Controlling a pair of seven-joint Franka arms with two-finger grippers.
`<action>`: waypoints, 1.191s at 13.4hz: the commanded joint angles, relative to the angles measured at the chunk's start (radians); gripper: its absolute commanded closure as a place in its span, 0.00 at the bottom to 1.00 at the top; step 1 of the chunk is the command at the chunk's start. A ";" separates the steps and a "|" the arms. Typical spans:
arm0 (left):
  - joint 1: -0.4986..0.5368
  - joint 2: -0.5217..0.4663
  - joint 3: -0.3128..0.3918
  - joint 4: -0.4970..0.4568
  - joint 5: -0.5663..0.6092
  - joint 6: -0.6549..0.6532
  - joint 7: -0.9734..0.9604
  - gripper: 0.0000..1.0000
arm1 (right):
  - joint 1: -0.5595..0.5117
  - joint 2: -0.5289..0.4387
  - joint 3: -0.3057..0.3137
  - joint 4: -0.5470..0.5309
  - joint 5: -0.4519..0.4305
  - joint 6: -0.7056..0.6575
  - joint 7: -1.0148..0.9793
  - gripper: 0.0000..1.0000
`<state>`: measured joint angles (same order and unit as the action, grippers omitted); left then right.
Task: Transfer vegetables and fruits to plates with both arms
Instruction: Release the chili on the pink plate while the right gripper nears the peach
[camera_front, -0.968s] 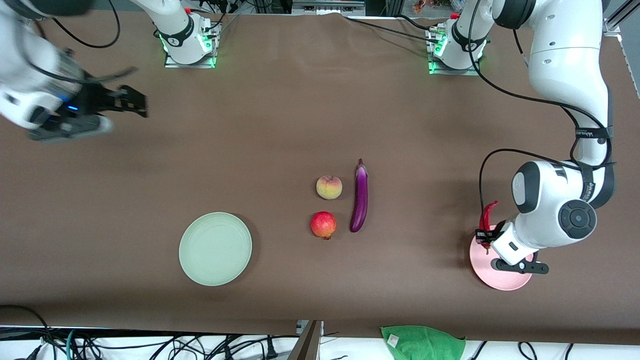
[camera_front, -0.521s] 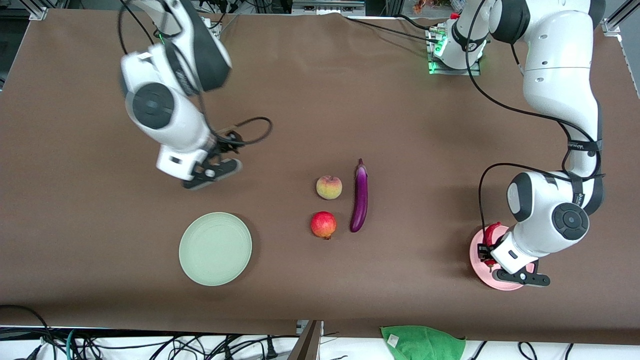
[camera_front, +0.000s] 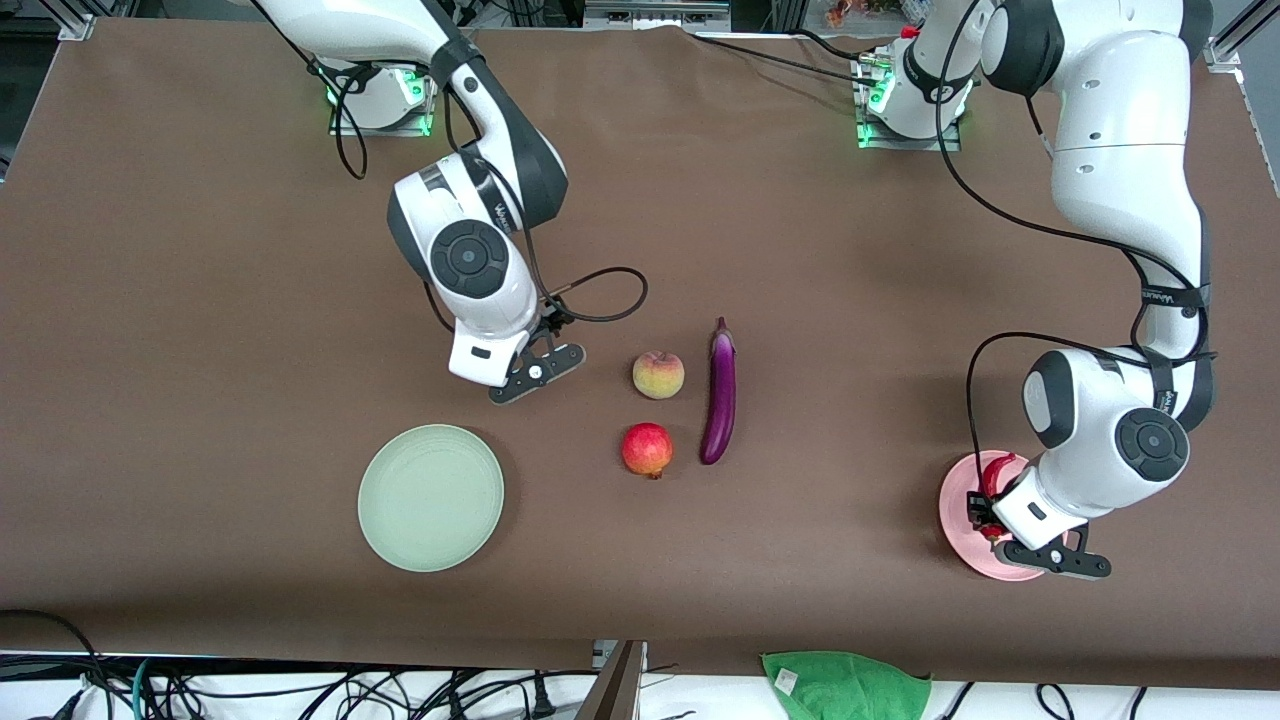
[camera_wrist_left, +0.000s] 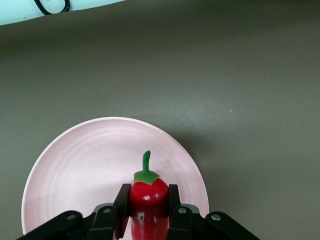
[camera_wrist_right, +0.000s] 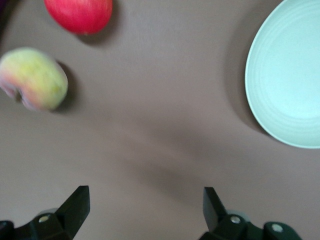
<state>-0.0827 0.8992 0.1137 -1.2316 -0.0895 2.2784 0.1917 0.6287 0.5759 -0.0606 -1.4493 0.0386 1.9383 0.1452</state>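
Note:
The red chili pepper (camera_wrist_left: 148, 200) is low inside the pink plate's rim (camera_wrist_left: 75, 165) and would rest there, so my left gripper opens next.
My left gripper (camera_front: 985, 512) is shut on the red chili pepper (camera_front: 992, 478), low over the pink plate (camera_front: 958, 530). In the left wrist view the chili (camera_wrist_left: 148, 196) sits between the gripper's (camera_wrist_left: 146, 205) jaws, above the plate (camera_wrist_left: 75, 165). My right gripper (camera_front: 518, 360) is open and empty over bare table beside the peach (camera_front: 658, 375). The pomegranate-like fruit (camera_front: 647, 449) lies nearer the front camera, and the purple eggplant (camera_front: 719, 392) lies beside both fruits. The mint green plate (camera_front: 431, 497) is empty. The right wrist view shows the open gripper (camera_wrist_right: 145, 202), the peach (camera_wrist_right: 34, 78), the red fruit (camera_wrist_right: 79, 14) and the plate (camera_wrist_right: 287, 75).
A green cloth (camera_front: 845, 685) lies off the table's front edge, among cables. The arm bases (camera_front: 378, 95) (camera_front: 905, 100) stand along the edge farthest from the front camera. The brown table (camera_front: 200, 350) is bare toward the right arm's end.
The right arm has swung in from its end of the table to a spot beside the peach. The left gripper has come down with the chili over the pink plate.

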 joint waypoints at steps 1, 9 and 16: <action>0.008 0.032 -0.005 0.038 0.001 0.029 0.026 0.72 | 0.043 0.067 0.008 0.079 0.013 0.046 0.256 0.00; 0.011 0.033 -0.008 0.040 -0.046 0.029 0.025 0.00 | 0.138 0.246 0.030 0.119 0.101 0.336 0.684 0.00; -0.009 0.015 -0.014 0.038 -0.108 -0.077 0.008 0.00 | 0.187 0.314 0.025 0.118 0.086 0.438 0.769 0.00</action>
<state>-0.0886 0.9151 0.0990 -1.2185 -0.1666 2.2550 0.1925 0.8136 0.8658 -0.0272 -1.3633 0.1263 2.3539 0.9004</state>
